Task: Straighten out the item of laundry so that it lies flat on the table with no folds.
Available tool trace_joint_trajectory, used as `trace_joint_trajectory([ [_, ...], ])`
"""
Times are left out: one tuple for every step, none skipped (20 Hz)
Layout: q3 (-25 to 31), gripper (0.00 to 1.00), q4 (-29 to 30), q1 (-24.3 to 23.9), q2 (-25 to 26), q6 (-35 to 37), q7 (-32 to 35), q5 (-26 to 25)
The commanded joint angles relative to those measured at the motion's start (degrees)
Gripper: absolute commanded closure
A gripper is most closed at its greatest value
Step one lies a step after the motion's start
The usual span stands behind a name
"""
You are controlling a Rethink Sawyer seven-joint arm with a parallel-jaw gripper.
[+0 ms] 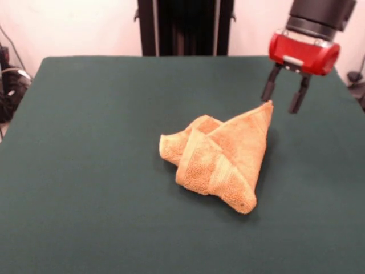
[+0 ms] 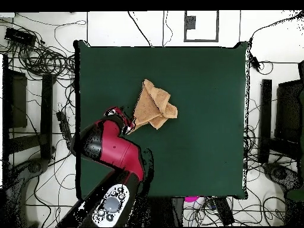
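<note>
The robot's gripper will take the folded towel by its peaked corner next. Then it can straighten the towel flat.
The orange-yellow towel lies crumpled and folded over itself near the middle of the dark green table. One corner rises to a peak at its right side in the front view. My gripper hangs open and empty just above and to the right of that peaked corner, not touching it. In the overhead view the towel lies above and to the right of the red gripper, whose tips sit at the towel's lower left corner.
The robot's black pedestal stands behind the table's far edge. Cables and black stands lie on the floor round the table. A pink object shows at the table's bottom edge in the overhead view.
</note>
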Motion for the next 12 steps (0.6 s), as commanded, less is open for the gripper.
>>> trace_joint_trajectory([
  [-1.9,0.00,3.1,-0.1,-0.1,10.6,13.2,1.9],
  [-1.2,0.00,3.6,-0.8,-0.3,9.5,12.8,1.7],
  [-0.4,0.00,4.0,-1.5,-0.5,8.4,12.4,1.6],
  [0.6,0.00,4.3,-2.2,-0.5,7.2,12.2,1.5],
  [1.6,0.00,4.7,-2.9,-0.6,5.9,12.0,1.4],
  [2.2,0.00,4.7,-3.2,-0.4,5.1,12.0,1.4],
  [3.8,0.00,5.0,-4.2,-0.4,3.5,11.9,1.3],
  [5.0,0.00,5.0,-4.8,-0.3,2.3,11.9,1.2],
  [6.3,0.00,5.2,-5.7,-0.3,1.1,11.9,1.0],
  [7.6,0.00,5.3,-6.4,-0.2,-0.2,12.0,0.9],
  [8.8,0.00,5.5,-6.9,-0.1,-1.5,12.3,0.7],
  [9.4,0.00,5.6,-7.2,0.2,-2.3,12.6,0.7],
])
